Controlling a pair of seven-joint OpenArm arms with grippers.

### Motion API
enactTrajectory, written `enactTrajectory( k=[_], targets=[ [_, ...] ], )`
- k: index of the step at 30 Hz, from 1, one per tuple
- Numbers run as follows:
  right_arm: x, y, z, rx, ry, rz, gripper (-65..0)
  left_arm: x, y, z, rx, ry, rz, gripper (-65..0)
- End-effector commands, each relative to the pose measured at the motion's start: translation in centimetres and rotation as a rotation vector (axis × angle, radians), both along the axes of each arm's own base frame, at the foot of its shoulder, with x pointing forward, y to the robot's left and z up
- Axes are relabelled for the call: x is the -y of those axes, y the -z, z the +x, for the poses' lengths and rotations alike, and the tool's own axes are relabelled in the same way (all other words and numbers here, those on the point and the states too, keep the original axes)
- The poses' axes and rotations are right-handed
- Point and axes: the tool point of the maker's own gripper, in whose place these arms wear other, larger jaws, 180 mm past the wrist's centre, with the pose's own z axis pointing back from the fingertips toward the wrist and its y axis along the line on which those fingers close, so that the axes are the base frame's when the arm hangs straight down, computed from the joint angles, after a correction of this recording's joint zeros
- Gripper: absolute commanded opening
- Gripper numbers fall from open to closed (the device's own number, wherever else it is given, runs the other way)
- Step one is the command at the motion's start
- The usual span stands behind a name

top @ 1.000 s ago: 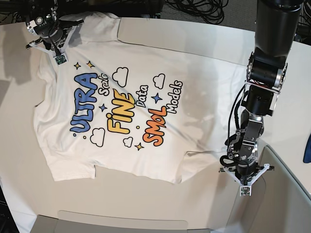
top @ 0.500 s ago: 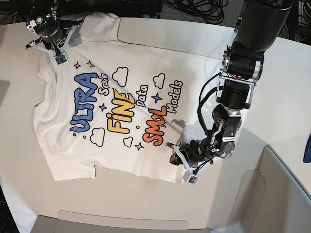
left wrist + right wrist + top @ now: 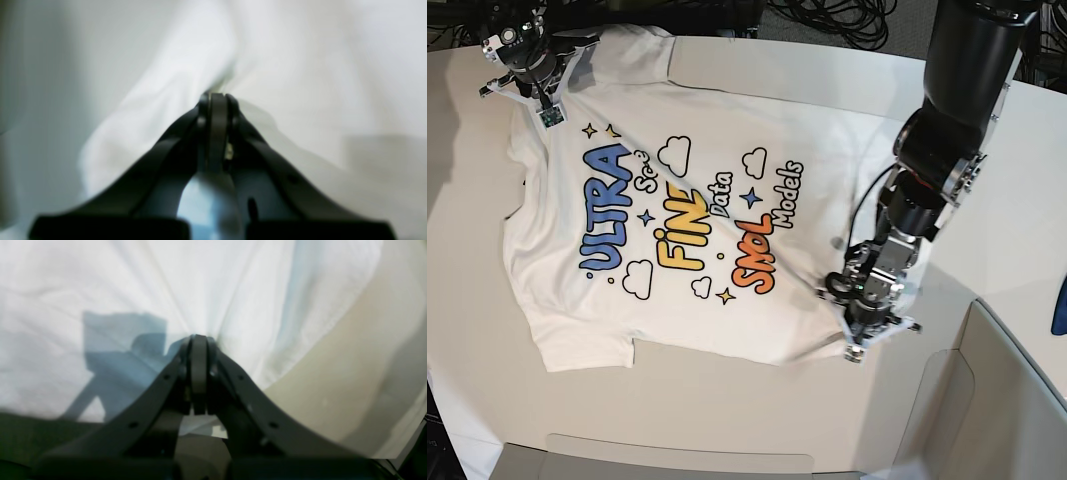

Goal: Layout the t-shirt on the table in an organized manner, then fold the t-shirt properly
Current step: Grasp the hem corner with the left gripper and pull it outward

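My right gripper should release the white t-shirt (image 3: 677, 210) now, because the printed front of the shirt is already largely spread out over the table.
The white t-shirt (image 3: 677, 210) lies print side up on the off-white table (image 3: 987, 230), spread out with some wrinkles. My left gripper (image 3: 857, 335) is at the shirt's lower right hem corner. In the left wrist view the left gripper (image 3: 217, 96) is shut, with blurred white cloth (image 3: 300, 66) pinched into a ridge at its tips. My right gripper (image 3: 535, 85) is at the shirt's top left part. In the right wrist view the right gripper (image 3: 198, 338) is shut on cloth (image 3: 233, 290), with folds running out from its tips and bare table (image 3: 350, 373) to the right.
A grey bin-like panel (image 3: 1007, 400) stands at the table's lower right corner, close to my left gripper. Another grey panel (image 3: 677, 455) lies along the front edge. A blue object (image 3: 1059, 300) is at the right edge. Cables (image 3: 847, 20) lie beyond the far edge.
My left arm swung in from the grey panel onto the shirt's lower hem, shut on it, then dragged that corner to the right. The shirt now has a fold hiding parts of the print. My right gripper stayed still.
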Motion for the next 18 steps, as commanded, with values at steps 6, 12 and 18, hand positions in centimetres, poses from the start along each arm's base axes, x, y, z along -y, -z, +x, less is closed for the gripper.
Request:
enactTrajectory(
  k=[6, 12, 18],
  targets=[
    [-0.1, 1.8, -5.0, -0.214, 0.019, 0.011, -65.0, -9.3, -11.6, 3.8, 0.283, -0.222, 0.243, -65.0],
    [-0.1, 1.8, -5.0, -0.211, 0.018, 0.012, -65.0, -12.7, -12.6, 3.2, 0.300, -0.269, 0.276, -65.0],
    [-0.2, 1.4, -3.8, -0.180, 0.018, 0.013, -65.0, -12.1, -8.4, 1.1, 0.246, -0.286, 0.192, -65.0]
  ],
)
